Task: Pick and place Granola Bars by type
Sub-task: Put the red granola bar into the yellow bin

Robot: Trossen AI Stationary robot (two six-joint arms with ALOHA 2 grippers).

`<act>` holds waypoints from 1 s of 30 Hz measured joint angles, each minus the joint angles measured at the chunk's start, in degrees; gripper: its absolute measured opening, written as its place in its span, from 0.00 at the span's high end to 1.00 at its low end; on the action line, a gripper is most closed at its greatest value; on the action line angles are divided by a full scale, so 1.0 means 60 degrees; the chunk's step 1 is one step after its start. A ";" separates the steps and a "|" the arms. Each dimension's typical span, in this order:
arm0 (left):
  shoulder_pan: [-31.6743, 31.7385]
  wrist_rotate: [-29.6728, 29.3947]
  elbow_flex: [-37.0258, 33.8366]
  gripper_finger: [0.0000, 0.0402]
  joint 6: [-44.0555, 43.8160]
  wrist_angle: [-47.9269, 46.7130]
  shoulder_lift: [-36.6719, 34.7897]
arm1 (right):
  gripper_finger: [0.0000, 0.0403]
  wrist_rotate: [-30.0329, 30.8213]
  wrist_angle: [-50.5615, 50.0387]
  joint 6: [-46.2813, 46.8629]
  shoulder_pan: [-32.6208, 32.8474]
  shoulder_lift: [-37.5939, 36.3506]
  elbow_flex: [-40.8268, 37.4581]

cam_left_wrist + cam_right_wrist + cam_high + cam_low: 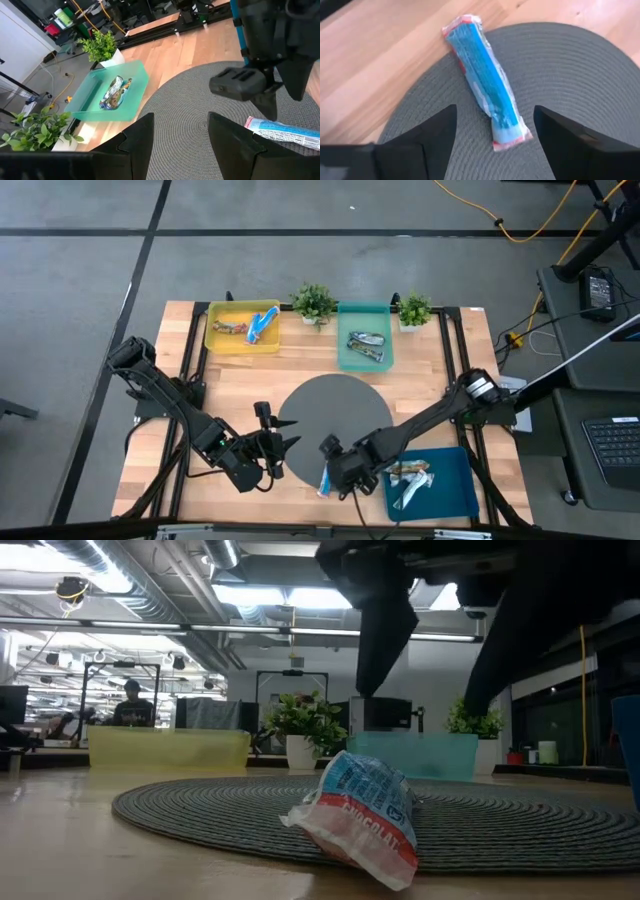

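Observation:
The right gripper isn't ready to close on the bar yet, as its fingers are above the mat beside the granola bar's near end (510,131). It should go lower first, then close on the bar.
A blue-and-white granola bar (487,82) with red ends lies flat across the near edge of the round grey mat (330,405), one end over the bare wood. It also shows in the high view (325,480) and the low view (357,816). My right gripper (495,117) hangs open just above it, pointing steeply down, one finger on either side of the bar's near end and clear of it. My left gripper (286,440) waits open over the mat's near left part, nothing between its fingers (140,137).
Along the far edge stand a yellow tray (215,330) with bars, a teal tray (345,355) with silvery bars, and two small potted plants (313,302) (414,310). A blue tray (455,495) with bars sits near right. A person (130,705) shows far behind.

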 joint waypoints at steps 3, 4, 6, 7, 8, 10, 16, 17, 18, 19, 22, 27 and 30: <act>0.0000 -0.0002 0.0000 0.56 -0.0015 0.0004 0.0000 | 0.35 -0.0125 0.0320 -0.0100 -0.0011 0.0127 0.0000; 0.0000 -0.0006 0.0000 0.56 -0.0015 0.0004 0.0000 | 0.35 -0.0157 0.0403 -0.0204 -0.0011 0.0133 0.0000; 0.0000 -0.0007 0.0000 0.56 -0.0015 0.0004 0.0000 | 0.35 -0.0163 0.0561 -0.0331 -0.0012 0.0183 0.0000; 0.0000 -0.0007 0.0000 0.56 -0.0018 0.0004 0.0000 | 0.35 -0.0167 0.0642 -0.0395 -0.0027 0.0231 0.0000; 0.0000 -0.0007 0.0000 0.56 -0.0018 0.0004 0.0000 | 0.35 -0.0171 0.0672 -0.0432 -0.0037 0.0281 0.0000; 0.0000 -0.0007 0.0000 0.56 -0.0018 0.0004 0.0000 | 0.35 -0.0353 0.0816 -0.0484 -0.0086 0.0419 0.0000; 0.0000 -0.0011 0.0000 0.56 -0.0015 0.0007 0.0000 | 0.35 -0.0644 0.0872 -0.0497 -0.0256 0.0888 -0.0007; 0.0000 -0.0011 0.0000 0.56 -0.0015 0.0004 0.0000 | 0.35 -0.0647 0.0936 -0.0497 -0.0272 0.0914 -0.0007; 0.0000 -0.0008 0.0000 0.56 -0.0012 0.0004 0.0000 | 0.35 -0.0644 0.0956 -0.0497 -0.0292 0.0939 -0.0007; 0.0000 -0.0006 0.0000 0.56 -0.0008 0.0004 0.0000 | 0.35 -0.0644 0.0935 -0.0497 -0.0313 0.0957 -0.0007; 0.0000 -0.0011 0.0000 0.56 -0.0008 0.0004 0.0000 | 0.35 -0.0651 0.0935 -0.0512 -0.0361 0.0990 -0.0007; 0.0000 -0.0011 0.0000 0.56 -0.0011 0.0004 0.0000 | 0.45 -0.0658 0.0946 -0.0526 -0.0382 0.0990 -0.0007; 0.0000 -0.0011 0.0000 0.56 -0.0008 0.0004 0.0000 | 0.57 -0.0662 0.0946 -0.0526 -0.0382 0.0990 -0.0007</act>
